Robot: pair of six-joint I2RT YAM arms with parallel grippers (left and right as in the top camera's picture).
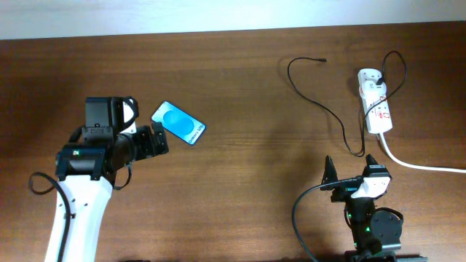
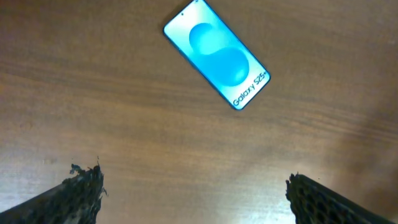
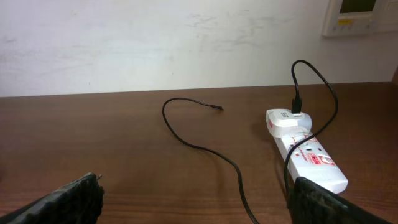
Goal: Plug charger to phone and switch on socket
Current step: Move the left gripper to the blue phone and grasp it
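The phone's lettered end should stay free to plug in the charger [image 1: 320, 104], so my left gripper should grip the phone by its long side edges next.
The phone [image 1: 179, 123] lies flat on the table with its bright blue screen up; it also shows in the left wrist view [image 2: 217, 53]. My left gripper [image 1: 160, 139] is open and empty, just short of the phone's near edge [image 2: 194, 193]. The charger [image 1: 320, 104] is a thin black cable looping across the table, its free tip [image 1: 323, 60] lying loose, its other end plugged into the white socket [image 1: 377, 109]. In the right wrist view the cable [image 3: 205, 149] and socket [image 3: 308, 155] lie ahead. My right gripper [image 1: 352, 167] is open and empty [image 3: 196, 199], near the cable.
The socket's thick white cord [image 1: 422, 166] runs off the right edge. A pale wall [image 3: 155, 37] stands behind the table's far edge. Black robot cables [image 1: 302, 218] hang near the right arm's base.
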